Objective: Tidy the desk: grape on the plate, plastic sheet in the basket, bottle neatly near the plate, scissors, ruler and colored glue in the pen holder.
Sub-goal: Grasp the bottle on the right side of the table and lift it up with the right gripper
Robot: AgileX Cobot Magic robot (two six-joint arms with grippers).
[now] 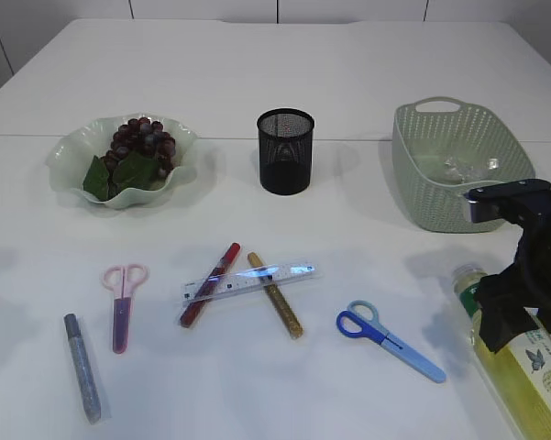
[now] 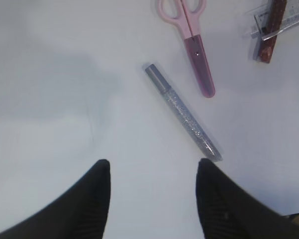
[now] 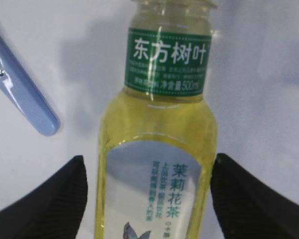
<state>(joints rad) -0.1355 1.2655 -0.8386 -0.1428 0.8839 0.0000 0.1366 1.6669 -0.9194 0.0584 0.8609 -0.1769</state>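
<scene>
The bottle needs to be placed near the plate, so my right gripper should next grab it around the wide body that yellow tea (image 3: 159, 118) fills, just below the bottle's shoulders.
A bottle (image 1: 523, 367) of yellow tea lies on the table at the front right. My right gripper (image 3: 148, 169) stands open astride the bottle (image 3: 159, 124), with a gap at each finger. Grapes (image 1: 142, 139) lie on the green plate (image 1: 69, 160). A clear plastic sheet (image 1: 458, 170) lies in the basket (image 1: 440, 197). The black mesh pen holder (image 1: 285, 151) stands mid-table. Pink scissors (image 1: 122, 302), a clear ruler (image 1: 247, 280) over red glue (image 1: 209, 284) and gold glue (image 1: 275, 295), and blue scissors (image 1: 390, 339) lie in front. My left gripper (image 2: 153, 167) hangs open over bare table beside the silver glue (image 2: 184, 112).
The silver glue (image 1: 82, 367) lies at the front left near the table edge. The blue scissors' blade tip (image 3: 22, 99) lies just left of the bottle's neck. The pink scissors (image 2: 191, 45) and the ruler's end (image 2: 283, 20) lie beyond the left gripper.
</scene>
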